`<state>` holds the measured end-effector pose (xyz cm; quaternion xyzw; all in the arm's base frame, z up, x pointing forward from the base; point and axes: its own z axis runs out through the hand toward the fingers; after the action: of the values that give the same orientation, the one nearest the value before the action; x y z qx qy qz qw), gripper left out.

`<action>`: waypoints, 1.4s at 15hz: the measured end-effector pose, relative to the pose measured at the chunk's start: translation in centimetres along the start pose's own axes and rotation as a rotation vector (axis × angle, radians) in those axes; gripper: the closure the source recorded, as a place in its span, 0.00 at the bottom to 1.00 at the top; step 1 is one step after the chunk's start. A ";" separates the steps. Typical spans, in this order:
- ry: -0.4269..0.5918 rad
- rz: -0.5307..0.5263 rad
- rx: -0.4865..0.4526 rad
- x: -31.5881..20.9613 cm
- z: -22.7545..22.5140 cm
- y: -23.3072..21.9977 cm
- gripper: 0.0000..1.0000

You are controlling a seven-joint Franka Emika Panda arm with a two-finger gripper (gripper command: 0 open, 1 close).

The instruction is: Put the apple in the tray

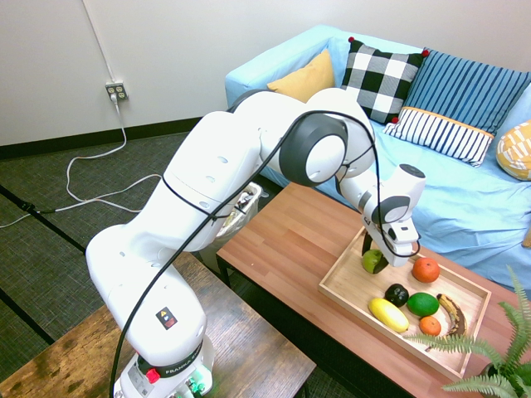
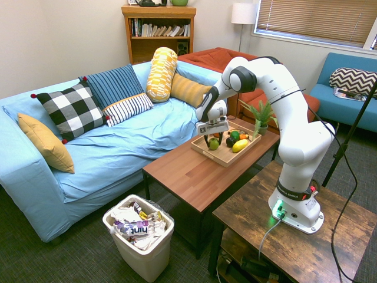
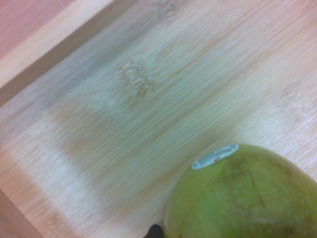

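The apple [image 1: 372, 262] [image 3: 242, 198] sits low on the tray's bottom, inside the tray's wooden rim. My gripper needs to open now, as the apple would rest there.
The yellow-green apple [image 1: 372, 262] sits between the fingers of my gripper [image 1: 377, 259], which is shut on it. It is low in the far-left part of the light wooden tray [image 1: 344, 292] on the reddish-brown table. From the other side, the apple [image 2: 213, 144] shows under the gripper [image 2: 211, 139] at the sofa end of the tray [image 2: 221, 160]. In the wrist view the apple [image 3: 242, 198], with a small sticker, lies close to the tray floor [image 3: 148, 99]. Whether it touches the floor I cannot tell.
The tray also holds an orange [image 1: 426, 269], a dark avocado [image 1: 397, 294], a darker green fruit [image 1: 422, 303], a yellow fruit [image 1: 387, 314] and a brown banana [image 1: 452, 315]. A potted fern [image 1: 498, 356] stands past the tray's end. The blue sofa [image 1: 465, 199] runs behind the table [image 1: 282, 240].
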<state>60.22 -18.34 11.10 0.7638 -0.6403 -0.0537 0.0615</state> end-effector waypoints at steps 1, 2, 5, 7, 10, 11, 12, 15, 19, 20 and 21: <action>-0.001 0.000 -0.001 0.0 0.0 0.0 1.00; -0.001 -0.001 -0.002 0.0 0.0 0.0 0.00; -0.007 -0.011 0.001 -0.3 0.0 -0.2 0.00; -0.011 -0.019 0.002 -0.5 -0.1 -0.4 0.00; -0.020 -0.027 -0.011 -1.0 0.3 -0.4 0.00; -0.021 -0.029 -0.015 -1.2 0.6 -0.4 0.00; -0.022 -0.031 -0.018 -1.3 0.7 -0.5 0.00; -0.019 -0.029 -0.013 -1.0 0.2 -0.4 0.00; 0.005 -0.009 0.027 0.8 -3.5 0.5 0.00; 0.008 -0.004 0.040 1.1 -4.8 0.9 0.00; 0.011 0.002 0.055 1.3 -6.2 1.5 0.00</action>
<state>60.00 -19.75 17.43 0.7649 -0.6419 -0.0320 0.0442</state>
